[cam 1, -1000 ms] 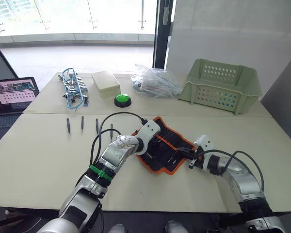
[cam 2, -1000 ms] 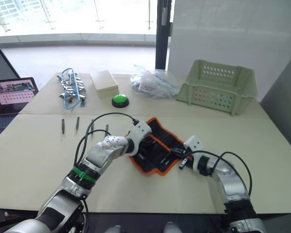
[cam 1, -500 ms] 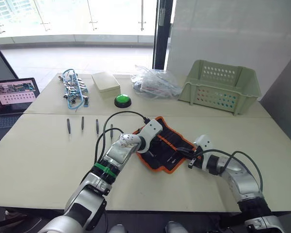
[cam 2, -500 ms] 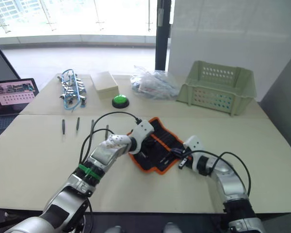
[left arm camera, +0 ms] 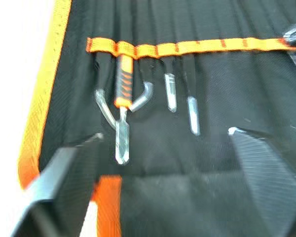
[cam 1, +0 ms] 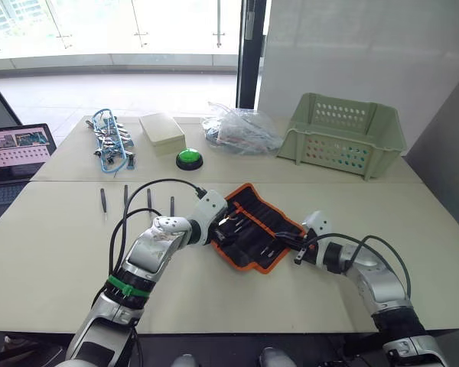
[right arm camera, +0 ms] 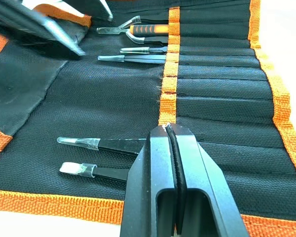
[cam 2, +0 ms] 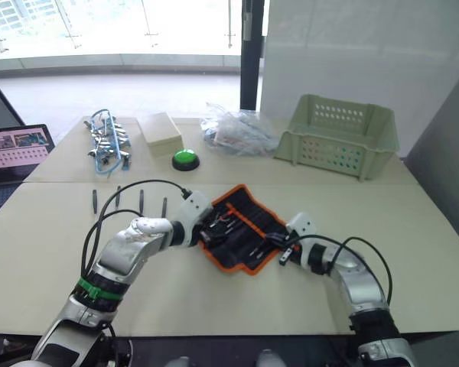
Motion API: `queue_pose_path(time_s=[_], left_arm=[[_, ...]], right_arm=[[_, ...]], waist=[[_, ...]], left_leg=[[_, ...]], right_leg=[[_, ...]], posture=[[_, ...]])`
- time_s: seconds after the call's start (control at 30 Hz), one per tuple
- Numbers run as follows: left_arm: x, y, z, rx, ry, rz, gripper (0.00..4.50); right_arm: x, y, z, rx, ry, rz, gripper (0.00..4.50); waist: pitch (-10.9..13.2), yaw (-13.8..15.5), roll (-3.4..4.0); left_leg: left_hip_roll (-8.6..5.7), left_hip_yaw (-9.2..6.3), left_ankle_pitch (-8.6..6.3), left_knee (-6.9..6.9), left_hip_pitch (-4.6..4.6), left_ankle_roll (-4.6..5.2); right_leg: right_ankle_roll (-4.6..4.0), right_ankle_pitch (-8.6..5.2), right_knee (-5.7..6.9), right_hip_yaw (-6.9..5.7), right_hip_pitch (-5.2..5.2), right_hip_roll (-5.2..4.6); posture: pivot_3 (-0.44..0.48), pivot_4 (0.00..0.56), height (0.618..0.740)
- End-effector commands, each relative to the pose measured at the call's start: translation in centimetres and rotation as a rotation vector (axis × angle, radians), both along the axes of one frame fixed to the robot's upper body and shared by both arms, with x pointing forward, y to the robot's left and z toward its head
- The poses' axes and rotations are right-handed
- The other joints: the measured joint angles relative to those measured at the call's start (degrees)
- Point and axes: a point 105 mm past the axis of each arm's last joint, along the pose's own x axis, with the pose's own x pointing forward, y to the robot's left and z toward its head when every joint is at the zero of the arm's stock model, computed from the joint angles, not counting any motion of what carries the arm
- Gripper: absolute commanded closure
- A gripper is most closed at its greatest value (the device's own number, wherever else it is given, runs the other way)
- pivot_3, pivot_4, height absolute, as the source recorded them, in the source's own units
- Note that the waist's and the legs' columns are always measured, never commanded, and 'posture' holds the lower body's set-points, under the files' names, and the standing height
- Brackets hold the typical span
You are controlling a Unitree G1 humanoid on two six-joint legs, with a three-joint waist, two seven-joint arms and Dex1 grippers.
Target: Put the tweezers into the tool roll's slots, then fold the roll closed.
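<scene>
The robot's left gripper next needs to grab the tweezers by their end with the cap (cam 1: 105, 212), so that the leftmost tweezers' dark blunt end (cam 1: 102, 194) stays free to go into the roll's slot.
The black tool roll (cam 1: 254, 235) with orange edging lies unrolled on the table in front of me. Its slots hold an orange-handled tool (left arm camera: 124, 84) and slim tweezers (right arm camera: 119, 145) with clear-capped tips. Several more dark tweezers (cam 1: 125, 196) lie in a row on the table to the roll's left. My left gripper (cam 1: 222, 228) hovers over the roll's left end, open, with nothing between its fingers (left arm camera: 256, 158). At the roll's right end, my right gripper (right arm camera: 167, 128) is shut, its tips resting on the orange band.
A green plastic basket (cam 1: 340, 134) stands at the back right. Along the far side are a crumpled plastic bag (cam 1: 241, 131), a green button (cam 1: 187, 158), a cream box (cam 1: 161, 128) and a blue-corded tool cluster (cam 1: 111, 139). A laptop (cam 1: 11, 149) sits far left.
My left gripper has opened wide and drawn back toward the roll's left end. The right gripper has stayed put. The camera has shifted slightly.
</scene>
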Motion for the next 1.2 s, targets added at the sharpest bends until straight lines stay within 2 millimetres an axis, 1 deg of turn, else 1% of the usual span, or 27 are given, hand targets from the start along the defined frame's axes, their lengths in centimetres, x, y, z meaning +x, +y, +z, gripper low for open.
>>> queue_pose_path(time_s=[0.03, 0.17, 0.23, 0.27, 0.33, 0.37, 0.43, 0.47, 0.5, 0.53, 0.57, 0.6, 0.63, 0.73, 0.77, 0.8, 0.87, 0.97, 1.03, 1.1, 1.2], left_arm=[[-0.5, 0.4, 2.1, -0.077, -0.063, 0.028, 0.02], [-0.6, 3.0, 5.2, -0.24, -0.144, 0.128, 0.02], [-1.1, 4.4, 6.2, -0.3, -0.18, 0.16, 0.02], [-1.4, 5.3, 6.8, -0.308, -0.238, 0.167, 0.02], [-1.9, 7.5, 6.8, -0.223, -0.326, 0.235, 0.02], [-2.1, 8.5, 7.0, -0.212, -0.353, 0.264, 0.02], [-3.0, 10.5, 7.4, -0.241, -0.384, 0.305, 0.02], [-3.6, 12.7, 7.2, -0.258, -0.388, 0.374, 0.02], [-4.2, 14.2, 7.0, -0.265, -0.391, 0.424, 0.02], [-4.9, 16.6, 6.5, -0.264, -0.397, 0.519, 0.02], [-5.6, 18.4, 6.1, -0.269, -0.395, 0.596, 0.02], [-6.4, 19.7, 5.8, -0.265, -0.402, 0.65, 0.02], [-6.9, 20.5, 5.6, -0.262, -0.408, 0.682, 0.02], [-9.4, 23.3, 4.7, -0.236, -0.453, 0.828, 0.02], [-9.9, 23.9, 4.5, -0.228, -0.462, 0.861, 0.02], [-10.6, 25.2, 3.9, -0.2, -0.462, 0.941, 0.02], [-12.2, 27.0, 2.5, -0.163, -0.463, 1.05, 0.02], [-13.9, 28.0, 0.9, -0.158, -0.452, 1.145, 0.02], [-14.6, 28.1, 0.2, -0.16, -0.442, 1.182, 0.02], [-15.1, 27.4, -0.6, -0.151, -0.417, 1.189, 0.02], [-15.5, 26.4, -1.3, -0.154, -0.397, 1.184, 0.02]], right_arm=[[-1.6, -0.3, -5.3, -0.092, 0.196, -0.007, 4.5], [-1.7, 0.0, -5.5, -0.096, 0.206, 0.015, 4.5], [-1.8, 0.0, -5.6, -0.099, 0.21, 0.025, 4.5], [-1.8, 0.0, -5.6, -0.103, 0.212, 0.03, 4.5], [-1.9, -0.1, -5.7, -0.11, 0.216, 0.04, 4.5], [-2.0, -0.1, -5.8, -0.114, 0.218, 0.047, 4.5], [-2.0, -0.1, -5.8, -0.119, 0.22, 0.057, 4.5], [-2.0, -0.1, -5.8, -0.122, 0.221, 0.06, 4.5], [-2.0, -0.1, -5.9, -0.124, 0.221, 0.062, 4.5], [-2.1, -0.1, -5.9, -0.127, 0.222, 0.066, 4.5], [-2.1, -0.1, -5.9, -0.129, 0.224, 0.07, 4.5], [-2.2, -0.1, -5.9, -0.131, 0.226, 0.075, 4.5], [-2.2, -0.1, -6.0, -0.132, 0.227, 0.078, 4.5], [-2.3, -0.2, -5.9, -0.134, 0.226, 0.084, 4.5], [-2.3, -0.2, -5.9, -0.134, 0.225, 0.085, 4.5], [-2.2, -0.1, -5.9, -0.134, 0.224, 0.085, 4.5], [-2.3, -0.1, -5.8, -0.133, 0.221, 0.088, 4.5], [-2.4, 0.0, -5.9, -0.136, 0.223, 0.094, 4.5], [-2.5, -0.1, -5.9, -0.137, 0.225, 0.096, 4.5], [-2.4, -0.1, -5.9, -0.141, 0.223, 0.097, 4.5], [-2.4, -0.2, -5.9, -0.144, 0.221, 0.097, 4.5]], waist=[[0.0, -0.1, 0.0], [0.0, -0.3, -0.02], [0.0, -0.4, -0.01], [0.0, -0.5, -0.01], [0.0, -0.5, -0.01], [0.0, -0.4, -0.02], [0.0, -0.3, -0.04], [0.0, -0.4, -0.08], [0.0, -0.5, -0.11], [0.0, -0.5, -0.11], [0.0, -0.5, -0.11], [0.0, -0.5, -0.12], [0.0, -0.4, -0.13], [-0.1, 0.0, -0.33], [-0.2, 0.2, -0.38], [-0.2, 0.3, -0.5], [-0.3, 0.5, -0.71], [-0.3, 0.5, -0.76], [-0.3, 0.7, -0.77], [-0.3, 0.8, -0.85], [-0.3, 0.8, -0.87]], left_leg=[[0.02, 0.0, 0.0, 0.0, 0.0, 0.0], [0.06, 0.0, 0.0, 0.0, 0.0, 0.0], [0.12, 0.01, -0.01, -0.01, 0.01, 0.0], [0.12, 0.01, -0.02, -0.02, 0.01, 0.0], [0.14, 0.06, -0.02, -0.13, 0.1, -0.01], [0.14, 0.08, -0.01, -0.27, 0.17, -0.01], [0.2, 0.07, 0.01, -0.51, 0.33, -0.04], [0.22, 0.07, 0.01, -0.54, 0.35, -0.04], [0.23, 0.07, 0.01, -0.57, 0.37, -0.04], [0.24, 0.11, 0.01, -0.69, 0.45, -0.04], [0.24, 0.12, 0.0, -0.76, 0.53, -0.05], [0.25, 0.15, 0.0, -0.85, 0.62, -0.04], [0.26, 0.16, 0.0, -0.9, 0.68, -0.04], [0.26, 0.12, -0.01, -0.92, 0.7, -0.05], [0.25, 0.13, -0.01, -0.92, 0.73, -0.05], [0.24, 0.13, -0.01, -0.92, 0.73, -0.05], [0.25, 0.13, -0.01, -0.92, 0.73, -0.06], [0.26, 0.14, -0.03, -0.92, 0.72, -0.09], [0.25, 0.14, -0.04, -0.93, 0.71, -0.1], [0.27, 0.14, -0.04, -0.93, 0.71, -0.1], [0.26, 0.17, -0.05, -0.93, 0.69, -0.12]], right_leg=[[0.0, 0.0, 0.0, 0.0, 0.0, 0.01], [0.0, 0.0, 0.0, -0.01, 0.0, 0.04], [-0.01, 0.01, -0.01, -0.01, 0.0, 0.08], [-0.01, 0.01, -0.01, -0.01, 0.0, 0.09], [-0.03, 0.01, -0.06, 0.03, 0.0, 0.08], [-0.03, 0.02, -0.13, 0.04, 0.04, 0.08], [-0.11, 0.07, -0.37, 0.02, 0.16, 0.13], [-0.12, 0.07, -0.42, 0.01, 0.2, 0.14], [-0.12, 0.07, -0.45, 0.01, 0.21, 0.14], [-0.14, 0.08, -0.49, 0.03, 0.25, 0.12], [-0.14, 0.08, -0.53, 0.04, 0.27, 0.11], [-0.14, 0.08, -0.55, 0.05, 0.31, 0.11], [-0.16, 0.06, -0.55, 0.04, 0.35, 0.1], [-0.18, 0.05, -0.64, -0.01, 0.44, 0.08], [-0.18, 0.05, -0.69, -0.01, 0.48, 0.05], [-0.19, 0.05, -0.75, -0.01, 0.51, 0.04], [-0.19, 0.05, -0.78, -0.02, 0.51, 0.05], [-0.2, 0.05, -0.82, -0.02, 0.49, 0.04], [-0.21, 0.05, -0.86, -0.01, 0.51, 0.01], [-0.22, 0.04, -0.87, -0.02, 0.5, 0.04], [-0.23, 0.01, -0.9, 0.0, 0.5, 0.01]], posture=[[0.0, 0.15, 0.74], [0.0, 0.15, 0.74], [0.0, 0.15, 0.74], [0.0, 0.15, 0.74], [0.0, 0.15, 0.74], [0.0, 0.15, 0.74], [0.0, 0.15, 0.74], [0.0, 0.15, 0.74], [0.0, 0.15, 0.74], [0.0, 0.15, 0.74], [0.0, 0.15, 0.74], [0.0, 0.15, 0.74], [0.0, 0.15, 0.74], [0.0, 0.15, 0.74], [0.0, 0.15, 0.74], [0.0, 0.15, 0.74], [0.0, 0.15, 0.74], [0.0, 0.15, 0.74], [0.0, 0.15, 0.74], [0.0, 0.15, 0.74], [0.0, 0.15, 0.74]])
